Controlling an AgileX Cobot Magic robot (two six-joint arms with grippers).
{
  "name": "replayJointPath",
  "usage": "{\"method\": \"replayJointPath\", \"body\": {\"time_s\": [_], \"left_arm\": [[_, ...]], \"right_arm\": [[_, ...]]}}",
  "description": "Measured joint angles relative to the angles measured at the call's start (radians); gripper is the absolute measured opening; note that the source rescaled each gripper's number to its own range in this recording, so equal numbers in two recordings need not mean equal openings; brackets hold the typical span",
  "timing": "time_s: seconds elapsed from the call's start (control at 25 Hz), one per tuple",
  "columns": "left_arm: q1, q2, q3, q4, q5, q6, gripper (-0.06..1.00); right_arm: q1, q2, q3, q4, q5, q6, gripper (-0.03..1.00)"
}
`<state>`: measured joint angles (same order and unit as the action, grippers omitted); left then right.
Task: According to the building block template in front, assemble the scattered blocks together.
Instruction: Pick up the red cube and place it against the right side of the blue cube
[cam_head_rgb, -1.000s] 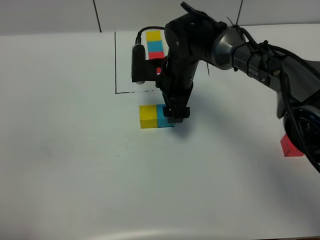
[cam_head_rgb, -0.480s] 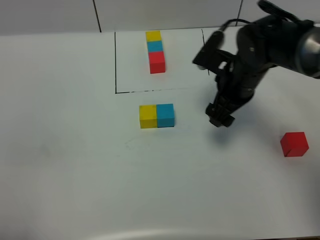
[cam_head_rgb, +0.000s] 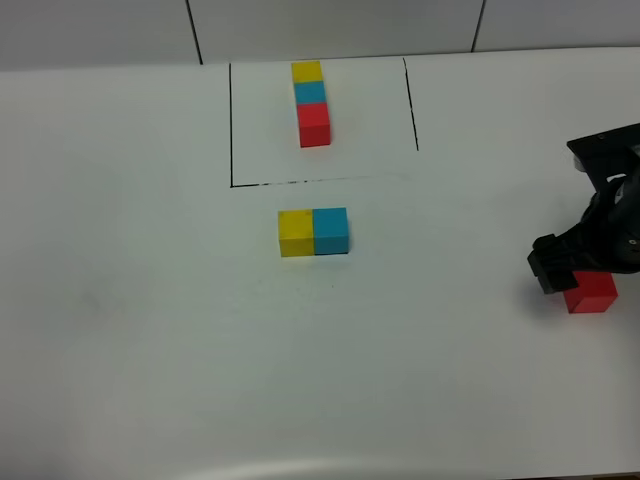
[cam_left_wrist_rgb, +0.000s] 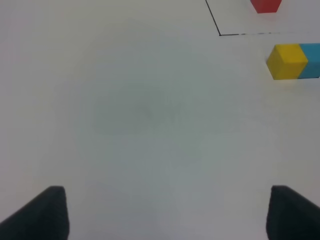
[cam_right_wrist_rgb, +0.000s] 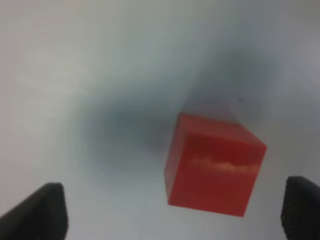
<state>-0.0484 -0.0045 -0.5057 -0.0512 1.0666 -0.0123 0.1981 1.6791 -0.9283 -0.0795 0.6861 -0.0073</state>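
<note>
The right gripper will move down before it closes on the red block, because its fingers are above the red block's top side and don't reach its sides yet.
The building block template (cam_head_rgb: 312, 98) is a yellow, cyan and red row inside a black outline at the back. Two scattered blocks, yellow (cam_head_rgb: 296, 232) and cyan (cam_head_rgb: 331, 230), sit joined just in front of the outline. The red block (cam_head_rgb: 592, 294) lies alone at the far right. My right gripper (cam_head_rgb: 560, 267) hovers over it, covering its upper left part. In the right wrist view the red block (cam_right_wrist_rgb: 215, 167) lies between the open fingers of my right gripper (cam_right_wrist_rgb: 170, 212), nearer one of them and not touched. My left gripper (cam_left_wrist_rgb: 170, 215) is open and empty; the yellow block (cam_left_wrist_rgb: 286, 61) is far off.
The black outline (cam_head_rgb: 231, 130) is open toward the back and frames only the template. The white table's right edge lies close beyond the red block. The left arm does not show in the exterior high view.
My right gripper let go of the cyan block beside the yellow one and swung right across the table to hover over the red block. The left gripper stayed still.
</note>
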Motion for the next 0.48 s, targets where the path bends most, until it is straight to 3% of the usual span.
{"method": "replayJointPath", "body": {"time_s": [0.24, 0.48], "left_arm": [[0.000, 0.000, 0.000, 0.000, 0.000, 0.000, 0.84], [0.000, 0.000, 0.000, 0.000, 0.000, 0.000, 0.84]], "right_arm": [[-0.083, 0.025, 0.004, 0.080, -0.036, -0.015, 0.74], [-0.092, 0.097, 0.005, 0.121, -0.068, -0.052, 0.74]]}}
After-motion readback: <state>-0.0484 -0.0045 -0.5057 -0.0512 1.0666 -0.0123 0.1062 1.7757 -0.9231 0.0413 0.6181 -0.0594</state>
